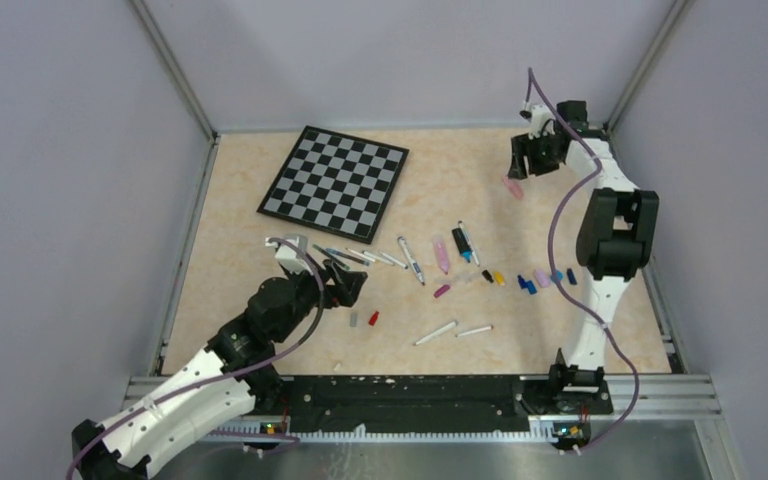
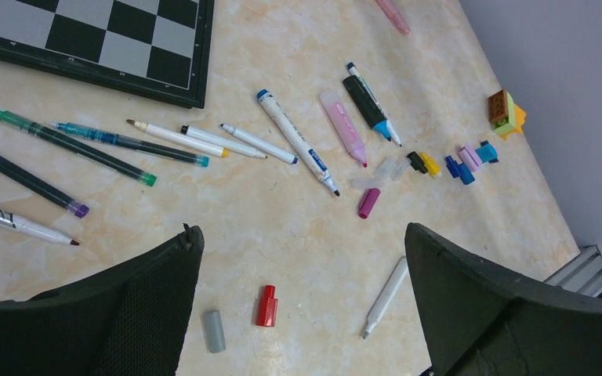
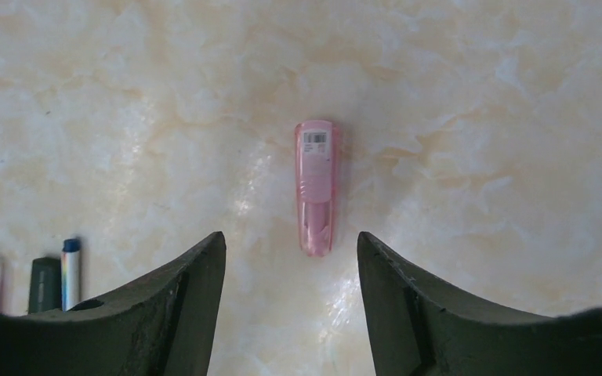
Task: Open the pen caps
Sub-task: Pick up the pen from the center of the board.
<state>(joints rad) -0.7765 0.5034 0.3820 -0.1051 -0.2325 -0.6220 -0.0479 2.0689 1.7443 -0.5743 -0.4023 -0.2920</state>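
Next, my right gripper grabs the capped pink pen across its labelled body, so the narrow end stays free to hand over to my left gripper.
My left gripper (image 1: 348, 287) is open and empty, hovering above a red cap (image 2: 266, 305) and a grey cap (image 2: 214, 330) that lie loose on the table. A row of uncapped pens (image 2: 110, 141) lies to its left, with a white pen (image 2: 384, 296) to its right. Several loose caps (image 2: 458, 163) in black, yellow, blue and pink lie in a cluster, and a purple cap (image 2: 368, 202) lies apart. My right gripper (image 3: 291, 239) is open just above a capped pink pen (image 3: 317, 186), which lies flat at the far right (image 1: 513, 188).
A black-and-white chessboard (image 1: 333, 183) lies at the back left. A yellow-orange block (image 2: 505, 111) sits beside the caps near the right arm. Two white pens (image 1: 452, 330) lie near the front. Grey walls close in the table on three sides.
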